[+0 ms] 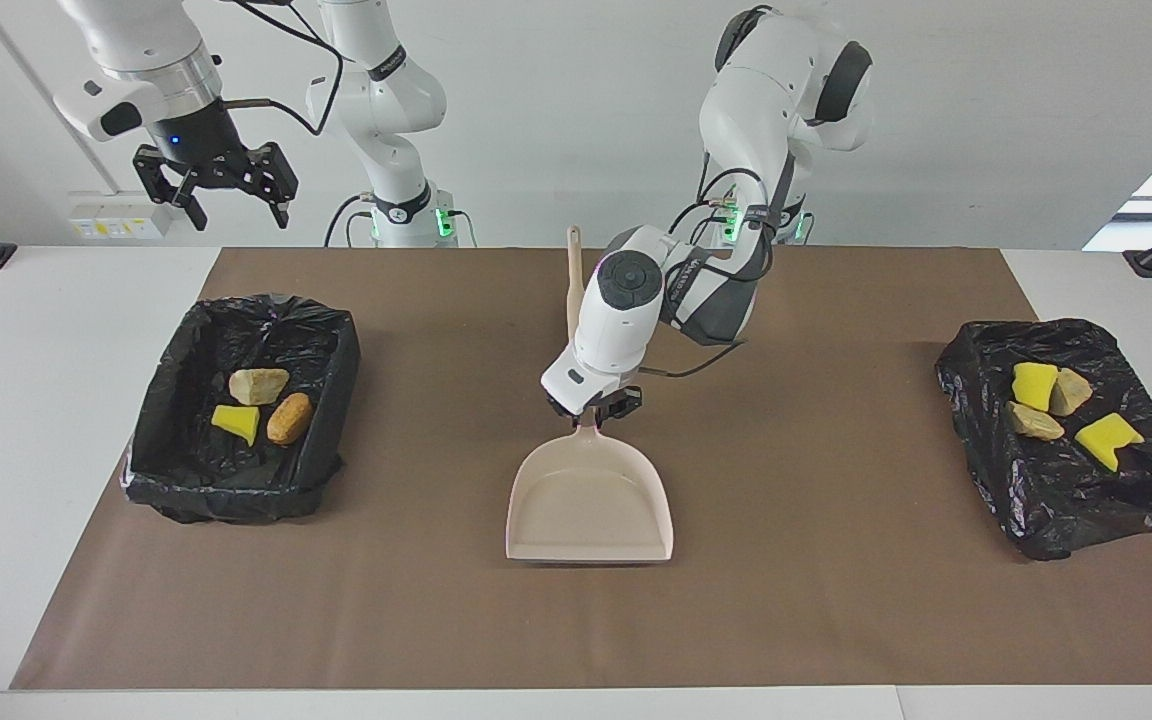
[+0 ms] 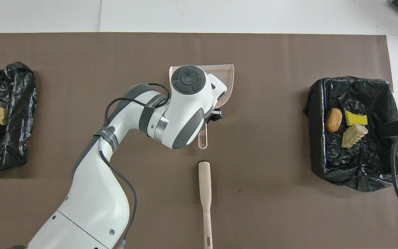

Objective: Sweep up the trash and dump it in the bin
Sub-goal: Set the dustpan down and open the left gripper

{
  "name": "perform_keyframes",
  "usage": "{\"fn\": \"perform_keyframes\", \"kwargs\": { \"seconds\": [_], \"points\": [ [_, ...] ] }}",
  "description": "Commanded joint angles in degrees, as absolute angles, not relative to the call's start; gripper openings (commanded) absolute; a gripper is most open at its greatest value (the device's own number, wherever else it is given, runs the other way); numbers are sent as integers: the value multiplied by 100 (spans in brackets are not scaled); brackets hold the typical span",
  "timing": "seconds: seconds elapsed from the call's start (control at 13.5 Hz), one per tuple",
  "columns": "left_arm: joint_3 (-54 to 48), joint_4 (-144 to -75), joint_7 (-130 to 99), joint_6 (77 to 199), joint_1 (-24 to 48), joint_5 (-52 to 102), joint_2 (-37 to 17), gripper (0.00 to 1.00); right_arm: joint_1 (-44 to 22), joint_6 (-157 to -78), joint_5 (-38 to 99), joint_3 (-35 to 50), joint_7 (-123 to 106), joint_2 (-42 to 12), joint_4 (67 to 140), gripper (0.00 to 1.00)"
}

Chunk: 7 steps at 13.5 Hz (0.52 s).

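It's time to open my left gripper, because the beige dustpan [image 2: 229, 83] is only slightly above the brown mat.
My left gripper [image 1: 596, 408] is shut on the handle of the beige dustpan [image 1: 591, 505], which is held slightly above the brown mat mid-table with its mouth turned away from the robots. In the overhead view the arm hides most of the dustpan [image 2: 229, 83]. Three trash pieces, tan [image 1: 258, 385], yellow [image 1: 236, 422] and brown [image 1: 288, 418], lie in the black-lined bin [image 1: 331, 350] at the right arm's end. Several more trash pieces [image 1: 1108, 438] lie on the black bag [image 1: 1066, 500] at the left arm's end. My right gripper [image 1: 211, 185] hangs open and empty, high over the black-lined bin.
The beige brush [image 2: 205, 193] lies on the brown mat [image 1: 836, 600] nearer to the robots than the dustpan, its handle pointing at them; my left arm partly hides the brush [image 1: 573, 285] in the facing view. White table borders the mat.
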<state>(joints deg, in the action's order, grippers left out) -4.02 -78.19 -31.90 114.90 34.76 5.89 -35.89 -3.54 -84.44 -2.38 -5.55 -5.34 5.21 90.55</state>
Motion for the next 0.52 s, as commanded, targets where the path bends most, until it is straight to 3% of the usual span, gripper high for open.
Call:
{"fn": "perform_keyframes", "kwargs": {
  "seconds": [0.0, 0.07, 0.15, 0.22, 0.3, 0.44],
  "points": [
    [-290, -7664, -3270, 11461, 3586, 686, -3648, 41, -290, -8525, -158, -536, -721, 483, 9035, 100],
    [-290, -7673, -3270, 11435, 3586, 668, -3647, 68, -281, -8525, -141, -536, -721, 483, 9035, 100],
    [-290, -7673, -3270, 11435, 3586, 624, -3630, 79, -281, -8525, -141, -536, -721, 492, 9035, 100],
    [-290, -7673, -3243, 11461, 3586, 589, -3586, 82, -281, -8525, -141, -536, -729, 492, 9044, 100],
    [-273, -7682, -3208, 11478, 3595, 580, -3560, 100, -281, -8525, -141, -545, -729, 492, 9044, 100],
    [-238, -8039, -3191, 11443, 3516, 519, -3079, 100, -281, -8517, -123, -536, -712, 492, 9044, 100]
  ]
}}
